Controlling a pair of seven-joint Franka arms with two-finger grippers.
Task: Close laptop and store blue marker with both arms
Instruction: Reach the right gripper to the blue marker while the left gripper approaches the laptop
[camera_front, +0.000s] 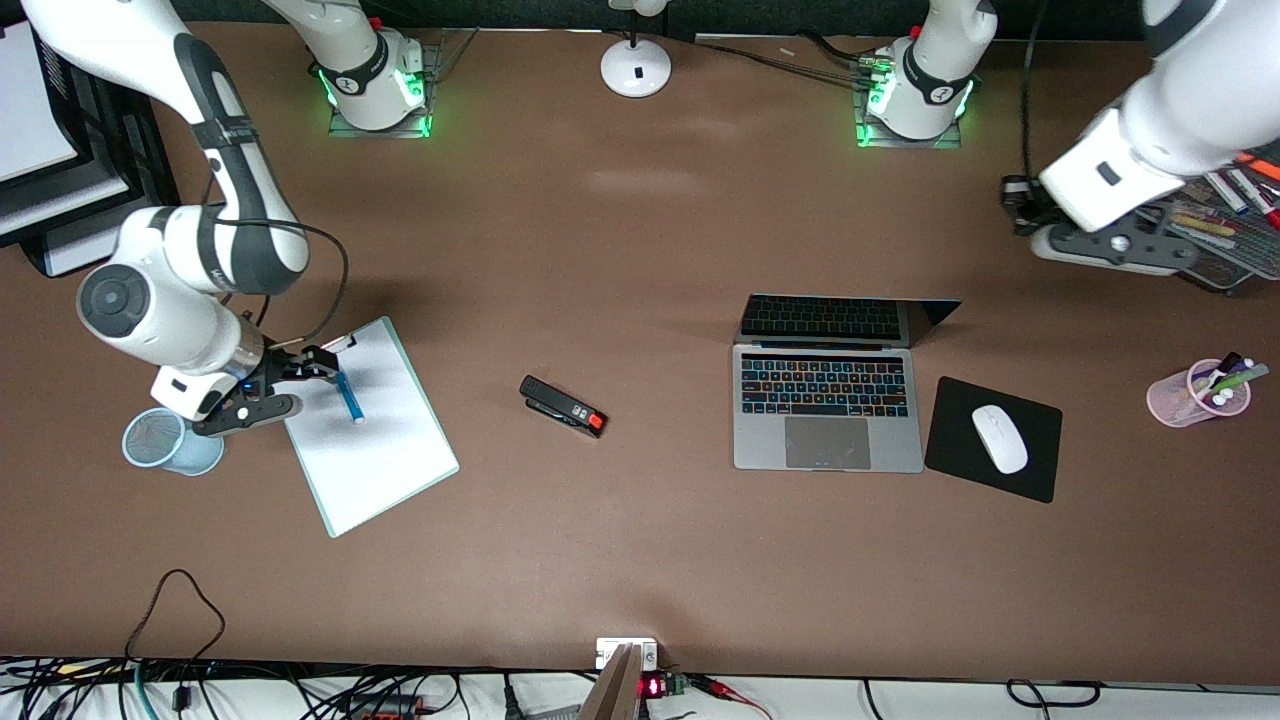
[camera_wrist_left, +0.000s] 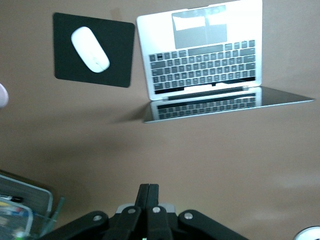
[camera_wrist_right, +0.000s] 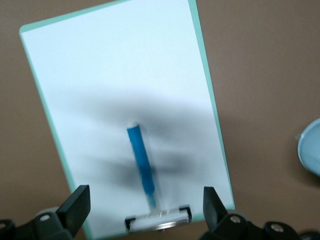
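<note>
The robot's right gripper should grab the blue marker by its blue body (camera_front: 349, 396) next, to store the marker in the blue mesh cup (camera_front: 173, 442).
The laptop (camera_front: 828, 400) sits open on the brown table toward the left arm's end, its screen tilted back; it also shows in the left wrist view (camera_wrist_left: 200, 55). The blue marker (camera_front: 349, 396) lies on a white clipboard (camera_front: 370, 440) toward the right arm's end. My right gripper (camera_front: 330, 365) hovers open over the clipboard's clip end. In the right wrist view, the marker (camera_wrist_right: 141, 165) lies between and ahead of its spread fingers (camera_wrist_right: 77, 202). My left gripper (camera_front: 1020, 205) hangs shut and empty above the table beside the pen tray. Its fingers (camera_wrist_left: 148, 189) are pressed together.
A white mouse (camera_front: 999, 438) lies on a black mouse pad (camera_front: 1035, 470) beside the laptop. A black stapler (camera_front: 563, 405) lies mid-table. A blue mesh cup (camera_front: 165, 440) stands next to the clipboard. A pink cup of pens (camera_front: 1195, 395) and a pen tray (camera_front: 1230, 245) are at the left arm's end.
</note>
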